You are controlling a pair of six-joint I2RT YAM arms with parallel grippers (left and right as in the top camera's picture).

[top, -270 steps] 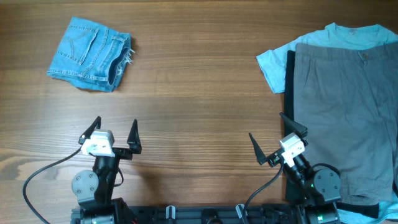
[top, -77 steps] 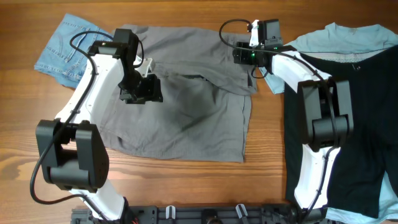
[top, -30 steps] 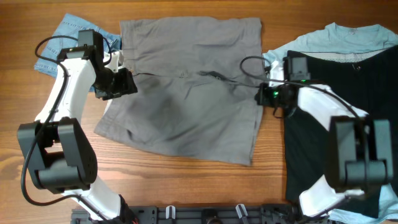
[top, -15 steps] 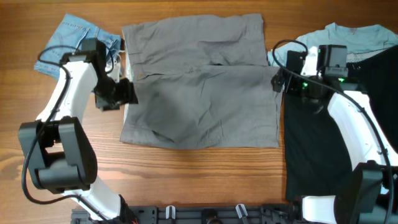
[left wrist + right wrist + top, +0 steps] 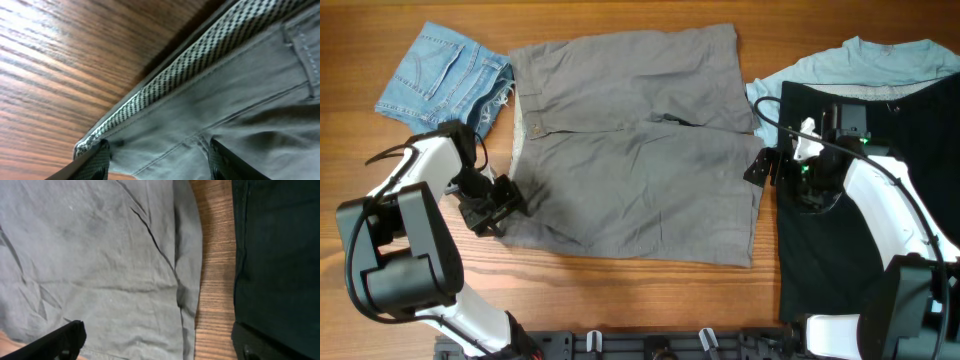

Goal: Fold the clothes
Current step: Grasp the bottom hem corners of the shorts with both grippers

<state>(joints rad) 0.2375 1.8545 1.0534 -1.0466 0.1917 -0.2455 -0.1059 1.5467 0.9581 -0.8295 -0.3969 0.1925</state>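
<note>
I should grab the grey shorts [image 5: 630, 150] next with my right gripper, by their edge beside the black garment, opposite the waistband. Then I can straighten them for folding.
The large grey shorts [image 5: 630, 150] lie spread flat in the middle of the table, with the waistband at the left. My left gripper [image 5: 492, 207] is open at their front left corner. In the left wrist view [image 5: 160, 162] grey outer cloth lies between the spread fingers, with the checked inner waistband beyond the left fingertip. My right gripper [image 5: 763, 165] is open over the shorts' right edge [image 5: 185, 280], beside the black garment [image 5: 850, 250]. The light-blue T-shirt [image 5: 880, 62] lies under the black garment. The small blue denim shorts [image 5: 440, 85] lie at the far left.
A strip of bare wood [image 5: 215, 280] separates the grey shorts from the black garment [image 5: 280, 255]. The arm bases and a rail [image 5: 650, 345] sit along the table's front edge. Cables trail from both arms.
Both grippers have come down at the shorts' sides. The shorts' front edge now lies lower and slanted, reaching further forward at the right.
</note>
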